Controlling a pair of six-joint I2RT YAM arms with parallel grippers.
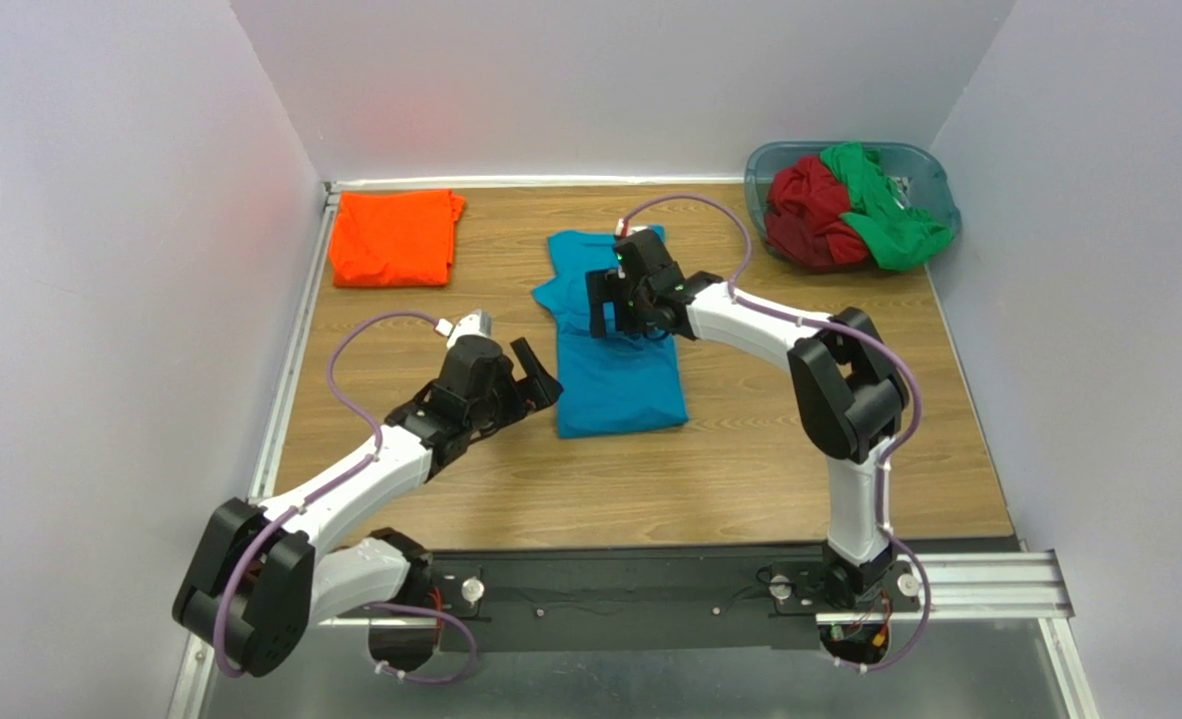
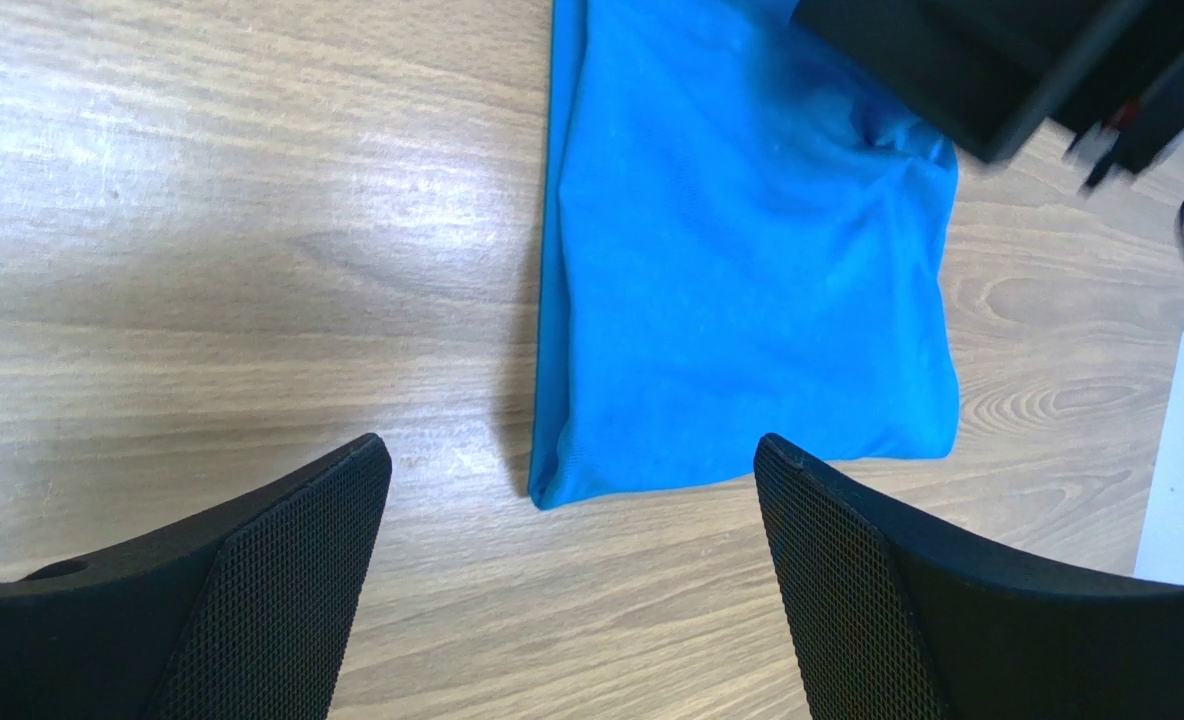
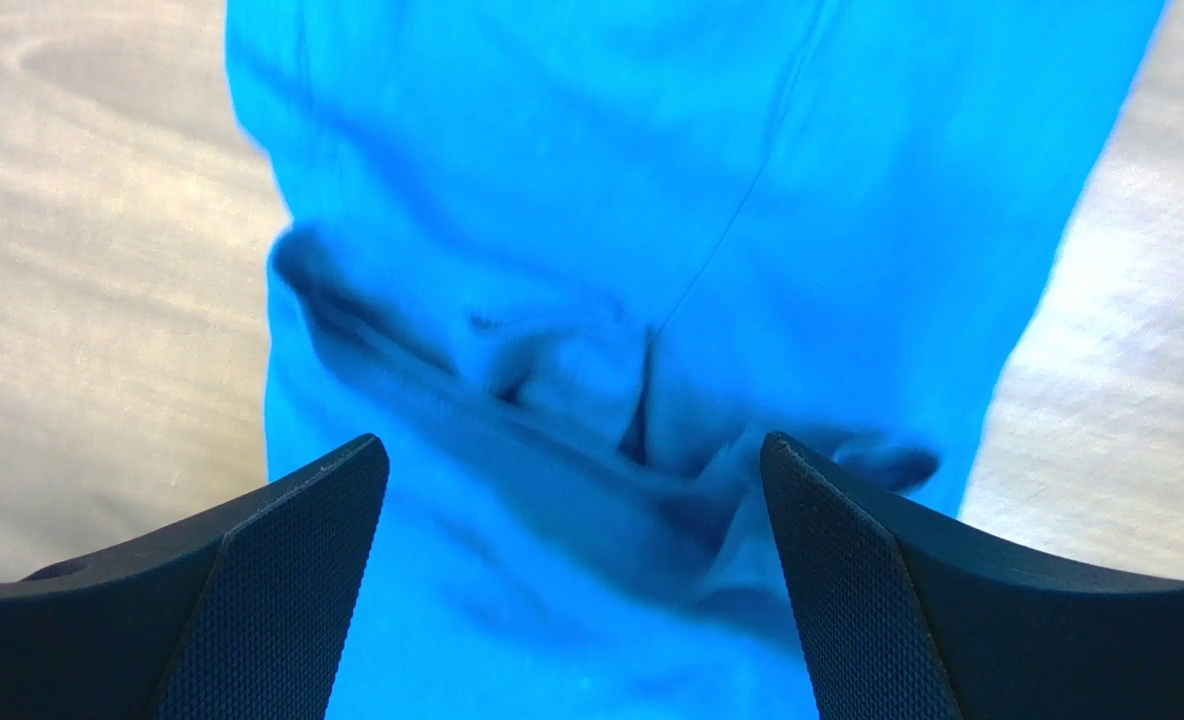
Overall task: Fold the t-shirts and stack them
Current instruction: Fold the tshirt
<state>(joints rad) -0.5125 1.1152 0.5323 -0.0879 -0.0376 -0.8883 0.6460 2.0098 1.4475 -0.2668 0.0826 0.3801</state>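
I should next grab the teal-blue t-shirt's near corner with my left gripper, leaving its other near corner to my right gripper for folding over.
A teal-blue t-shirt point(image 1: 620, 367) lies partly folded into a long strip at the table's middle. My left gripper point(image 1: 530, 378) is open and empty beside its near left corner point(image 2: 553, 483); the shirt fills the upper part of the left wrist view point(image 2: 733, 255). My right gripper point(image 1: 623, 304) is open and hovers over the shirt's far half, where the cloth is creased point(image 3: 628, 390). A folded bright orange t-shirt point(image 1: 393, 237) lies at the far left. A dark red t-shirt point(image 1: 813, 213) and a green t-shirt point(image 1: 882, 210) are bunched in the tub.
The grey-blue plastic tub point(image 1: 930, 177) stands at the far right corner. White walls close in the wooden table point(image 1: 762, 450) on three sides. A black rail point(image 1: 672, 592) with the arm bases runs along the near edge.
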